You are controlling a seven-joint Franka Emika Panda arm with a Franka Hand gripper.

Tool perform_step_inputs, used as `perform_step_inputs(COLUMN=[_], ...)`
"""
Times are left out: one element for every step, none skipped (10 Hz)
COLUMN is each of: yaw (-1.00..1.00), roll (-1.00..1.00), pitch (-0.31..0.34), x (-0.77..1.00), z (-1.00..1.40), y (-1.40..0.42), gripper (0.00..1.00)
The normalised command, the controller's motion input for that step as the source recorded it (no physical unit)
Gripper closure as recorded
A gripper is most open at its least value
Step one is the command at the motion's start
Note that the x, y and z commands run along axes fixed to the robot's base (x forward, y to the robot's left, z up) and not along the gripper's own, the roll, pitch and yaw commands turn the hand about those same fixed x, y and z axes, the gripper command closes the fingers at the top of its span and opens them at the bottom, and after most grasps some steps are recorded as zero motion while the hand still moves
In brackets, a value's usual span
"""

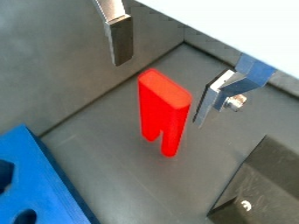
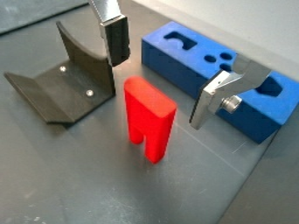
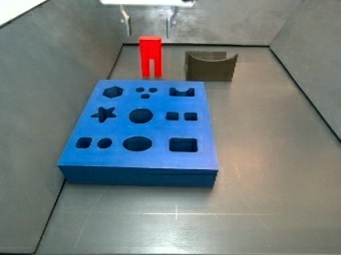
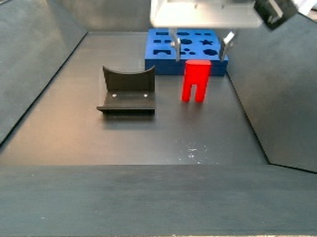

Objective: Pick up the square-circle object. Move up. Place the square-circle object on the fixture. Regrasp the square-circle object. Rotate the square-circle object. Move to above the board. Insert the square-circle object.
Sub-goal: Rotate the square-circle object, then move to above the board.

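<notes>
I should next grab the square-circle object by its head (image 3: 152,45). Its two pegs then stay free to go into the board (image 3: 140,129).
The square-circle object (image 1: 163,109) (image 2: 149,118) is a bright red block standing upright on the dark floor, head up and two prongs down. In the wrist views it (image 3: 151,55) (image 4: 196,80) stands between the board and the fixture. My gripper (image 1: 163,70) (image 2: 162,74) hangs open just above it, one finger (image 1: 119,39) on each side of the head, touching nothing. The fixture (image 2: 65,74) (image 3: 210,65) (image 4: 126,91) is a dark curved bracket close by. The blue board (image 2: 216,74) (image 3: 140,129) (image 4: 186,48) lies flat, with several shaped holes.
Grey walls (image 3: 80,40) enclose the floor; the red block stands near the back wall in a side view. A board corner (image 1: 30,184) and a fixture edge (image 1: 263,188) flank the block. The gripper body (image 4: 205,11) shows at the frame's top.
</notes>
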Motion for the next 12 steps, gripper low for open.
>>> perform_step_inputs(yaw=[0.04,0.04,0.03,0.02,0.02,0.01,0.01,-0.32,-0.31,-0.2,-0.15,-0.08], roll=[0.04,0.06,0.09,0.11,0.13,0.15,0.16,-0.07,-0.07,-0.09,-0.1,-0.13], pitch=[-0.018,-0.02,-0.018,-0.015,-0.012,-0.008,-0.006,0.062,0.065,0.055,0.041,0.022], x=[0.04,0.04,0.04,0.04,0.05,0.05,0.0,-0.03,-0.03,-0.03,-0.03,-0.04], z=[-0.86,-0.72,-0.55,-0.43,-0.32,-0.19,0.0,1.0,1.0,1.0,1.0,1.0], y=[0.01,0.01,0.01,0.01,0.01,0.01,0.0,-0.12,-0.12,-0.11,-0.1,-0.09], gripper=[0.0,0.0,0.0,0.0,0.0,0.0,1.0,1.0,1.0,1.0,1.0,1.0])
